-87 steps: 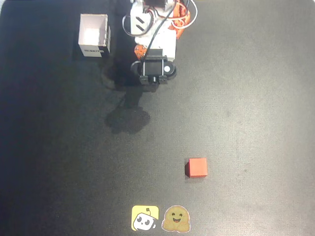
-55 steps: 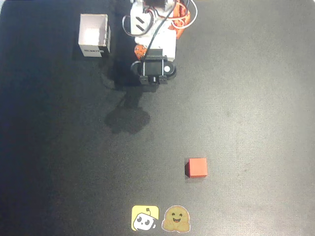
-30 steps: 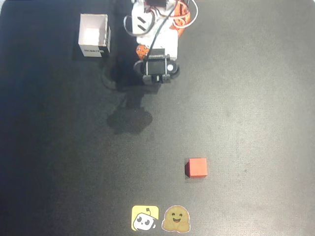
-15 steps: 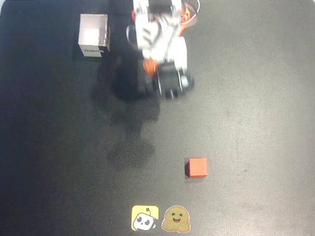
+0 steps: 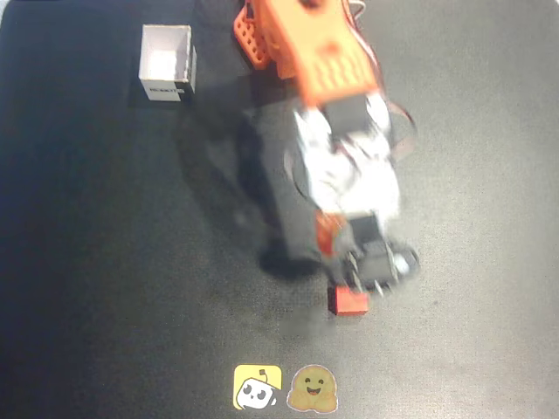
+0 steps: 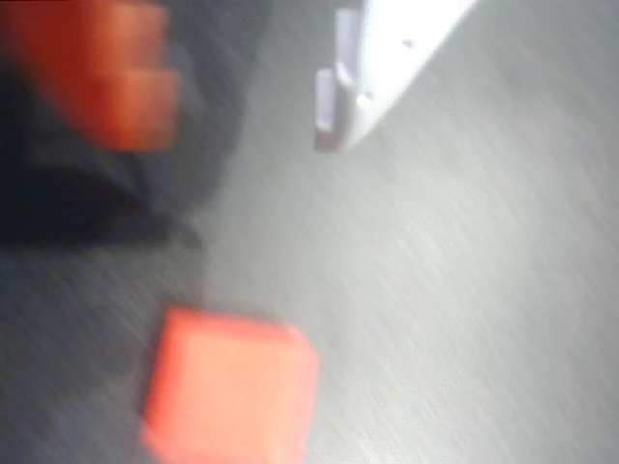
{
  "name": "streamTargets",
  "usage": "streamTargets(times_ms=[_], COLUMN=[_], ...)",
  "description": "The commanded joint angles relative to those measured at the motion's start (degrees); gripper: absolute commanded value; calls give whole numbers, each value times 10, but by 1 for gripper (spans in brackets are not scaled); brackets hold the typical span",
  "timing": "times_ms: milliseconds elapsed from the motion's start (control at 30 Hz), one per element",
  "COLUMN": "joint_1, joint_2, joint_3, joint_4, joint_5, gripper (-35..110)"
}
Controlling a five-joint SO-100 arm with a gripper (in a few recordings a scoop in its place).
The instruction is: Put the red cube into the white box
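Note:
Next, my gripper grabs the red cube (image 5: 351,302) by its opposite sides. The red cube then goes into the white box (image 5: 166,63).
The red cube (image 5: 351,302) lies on the black table (image 5: 105,262), low and right of the middle; the arm's tip covers its upper edge. My gripper (image 5: 370,278) hangs just above and beside it, blurred by motion. In the wrist view the cube (image 6: 230,394) fills the lower left, below the gap between an orange finger (image 6: 106,82) and a white finger (image 6: 372,68); the gripper (image 6: 232,126) is open and holds nothing. The white box (image 5: 166,63) stands at the far upper left, opening upward, a dark label on its near side.
Two stickers lie at the table's front edge, a yellow one (image 5: 258,387) and a brown smiling one (image 5: 313,388), just below the cube. The arm's orange and white body (image 5: 327,105) stretches from the top centre down to the cube.
The arm has swung out from its folded pose near the top centre, down and right to the red cube. Cube and box have not moved.

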Motion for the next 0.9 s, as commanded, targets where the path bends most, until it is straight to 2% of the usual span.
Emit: streamTargets(times_ms=[0,33,67,200,300,867], joint_1=[-16,-18,-20,-21,-16,5], joint_2=[-71,-92,-112,-169,-186,-258], joint_3=[-98,-117,-133,-175,-176,-173], joint_4=[-6,-6,-6,-15,-33,-91], joint_5=[20,26,35,45,47,47], gripper=[19,20,27,29,36,32])
